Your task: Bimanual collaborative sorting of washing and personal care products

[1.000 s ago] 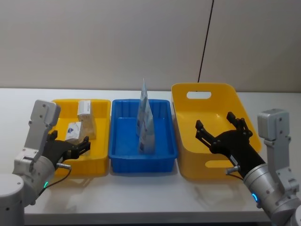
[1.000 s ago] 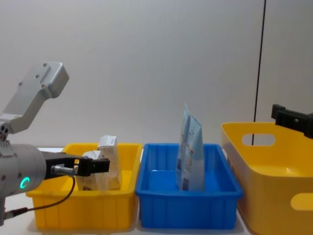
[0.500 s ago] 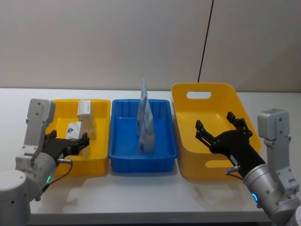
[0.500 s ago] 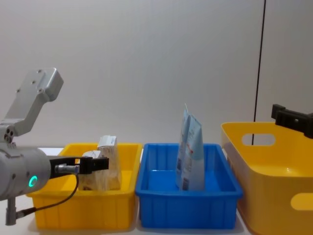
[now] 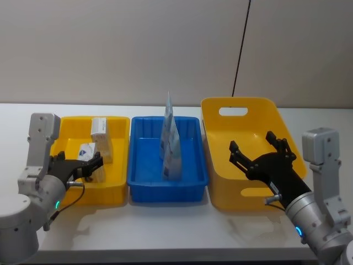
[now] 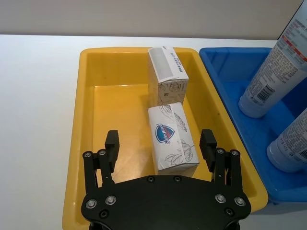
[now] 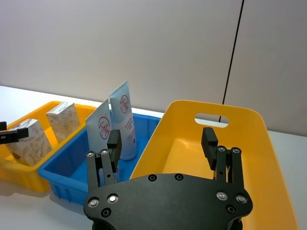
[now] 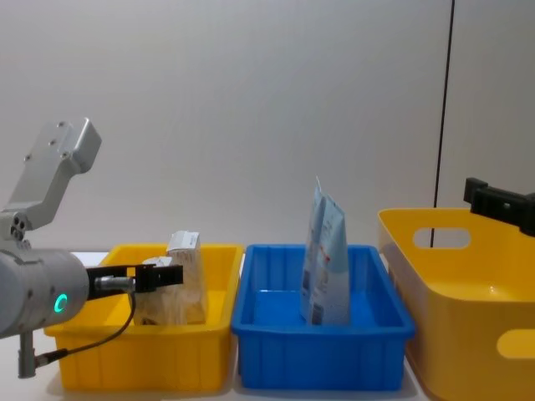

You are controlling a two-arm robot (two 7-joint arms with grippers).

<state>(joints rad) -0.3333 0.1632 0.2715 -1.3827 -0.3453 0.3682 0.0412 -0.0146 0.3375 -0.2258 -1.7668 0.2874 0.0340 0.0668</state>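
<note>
Next, my left gripper grabs the whitish pack's leaf-printed sides, to sort it into the large yellow basket.
Two whitish packs stand in the small yellow tray [image 5: 120,165]: a leaf-printed pack [image 6: 171,139] [image 5: 85,150] and a box [image 6: 167,74] [image 5: 101,128] behind it. My left gripper [image 6: 159,142] [image 5: 88,164] [image 8: 159,276] is open at the tray's front, one finger on each side of the leaf-printed pack's near end, holding nothing. Two pale-blue tubes [image 5: 171,144] [image 8: 326,263] [image 7: 122,124] stand upright in the blue tray [image 5: 193,182]. My right gripper [image 5: 259,157] [image 7: 161,139] hovers open and empty over the large yellow basket [image 5: 218,135].
The three containers stand side by side on a white table [image 5: 165,226], the small yellow tray on the left, the blue one in the middle, the tall basket on the right. A dark seam [image 5: 241,47] runs down the wall behind. Bare table lies in front of the trays.
My left arm has reached a little farther out, its gripper still open at the leaf-printed pack. The right arm and the products have not moved.
</note>
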